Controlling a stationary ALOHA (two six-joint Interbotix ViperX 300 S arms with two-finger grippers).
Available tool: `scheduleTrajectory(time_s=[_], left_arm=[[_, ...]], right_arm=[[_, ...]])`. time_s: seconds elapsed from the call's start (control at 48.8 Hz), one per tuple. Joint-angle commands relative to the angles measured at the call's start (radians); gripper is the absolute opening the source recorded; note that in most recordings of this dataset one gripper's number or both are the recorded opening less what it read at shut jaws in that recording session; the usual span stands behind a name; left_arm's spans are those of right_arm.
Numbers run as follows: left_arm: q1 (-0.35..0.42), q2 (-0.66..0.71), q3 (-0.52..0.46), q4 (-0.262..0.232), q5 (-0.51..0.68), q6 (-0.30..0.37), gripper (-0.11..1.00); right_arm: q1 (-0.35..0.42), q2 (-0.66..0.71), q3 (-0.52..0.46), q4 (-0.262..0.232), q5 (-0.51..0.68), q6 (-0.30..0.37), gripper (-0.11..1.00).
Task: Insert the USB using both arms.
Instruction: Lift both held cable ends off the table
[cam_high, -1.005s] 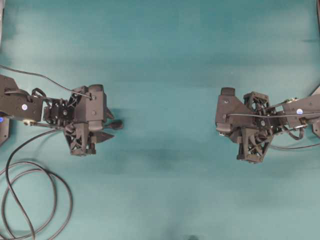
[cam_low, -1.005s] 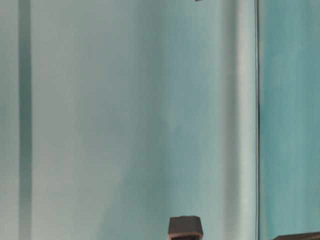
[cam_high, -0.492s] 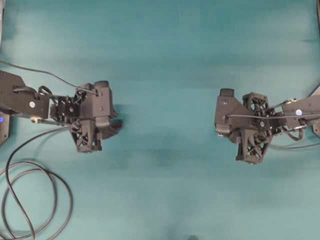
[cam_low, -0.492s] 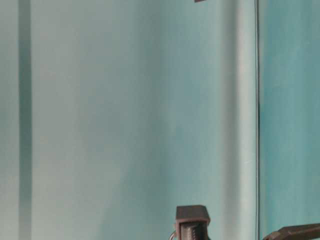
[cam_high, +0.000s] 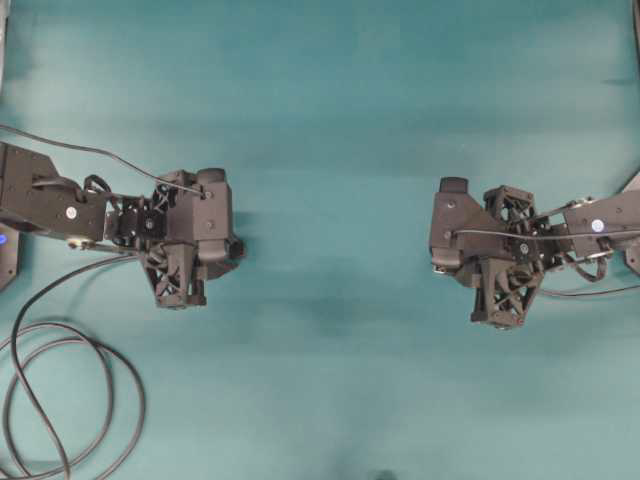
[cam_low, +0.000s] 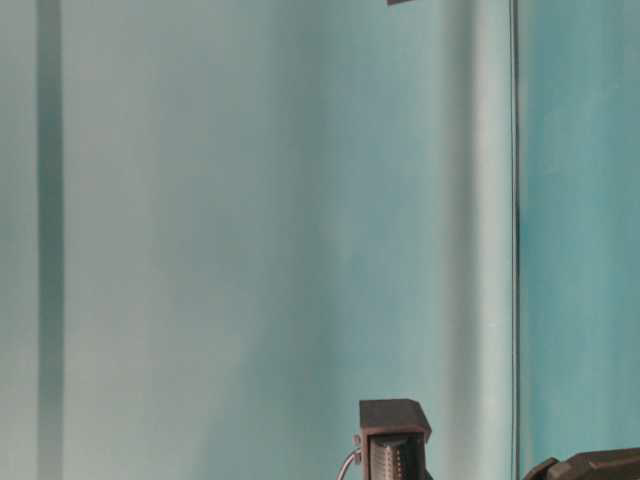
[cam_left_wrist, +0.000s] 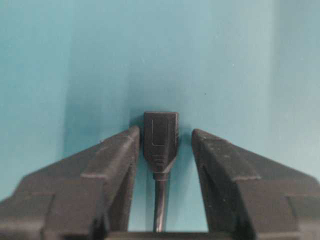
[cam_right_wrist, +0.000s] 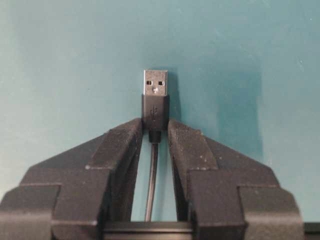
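The cable needs to be joined with the USB plug. My left gripper will next grab the connector by its dark blunt housing for that.
In the right wrist view my right gripper is shut on the dark housing of the USB. Its silvery plug sticks out past the fingertips above the teal mat, and its thin grey cable runs back between the fingers. In the left wrist view my left gripper is open around the dark blunt connector. The left finger is close against the connector and a gap shows at the right finger. In the overhead view the left gripper and the right gripper face each other, far apart.
The thick dark cable lies in loops at the mat's front left. A thin cable runs to the left arm. In the table-level view a black boxy arm part rises at the bottom edge.
My left arm has moved right and a little forward over the dark connector, and its fingers have drawn closer together. The boxy part has risen in the table-level view. The right arm has not moved.
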Motion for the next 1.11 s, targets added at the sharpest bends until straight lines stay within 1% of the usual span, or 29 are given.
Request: scheduleTrajectory(time_s=[0.0,0.123,0.328,0.533,0.697,0.821,0.944,1.026,1.087], left_arm=[[-0.029,-0.005,0.002,0.000,0.021,-0.014,0.40],[-0.029,-0.005,0.003,0.000,0.035,-0.014,0.34],[-0.029,-0.005,0.003,0.000,0.017,-0.008,0.23],[-0.029,-0.006,0.000,0.000,0.020,-0.009,0.23],[-0.028,-0.032,-0.002,0.000,0.035,-0.009,0.23],[-0.032,-0.084,-0.002,0.000,0.061,-0.009,0.23],[-0.043,-0.156,0.002,-0.002,0.077,-0.011,0.23],[-0.051,-0.210,0.002,-0.011,0.083,-0.029,0.23],[-0.052,-0.239,0.000,-0.021,0.089,-0.069,0.23]], right_arm=[[0.006,-0.028,-0.003,-0.002,-0.011,-0.005,0.21],[0.006,-0.044,0.000,-0.002,-0.009,-0.005,0.21],[0.006,-0.063,-0.002,-0.002,-0.011,-0.005,0.21],[0.006,-0.081,-0.006,-0.005,-0.009,-0.011,0.21],[0.006,-0.115,-0.003,-0.005,-0.009,-0.015,0.21],[0.005,-0.161,-0.008,-0.005,0.006,-0.015,0.21],[0.006,-0.207,-0.009,-0.005,0.066,-0.020,0.21],[0.006,-0.236,-0.012,-0.006,0.112,-0.028,0.21],[0.006,-0.256,-0.014,-0.005,0.137,-0.032,0.21]])
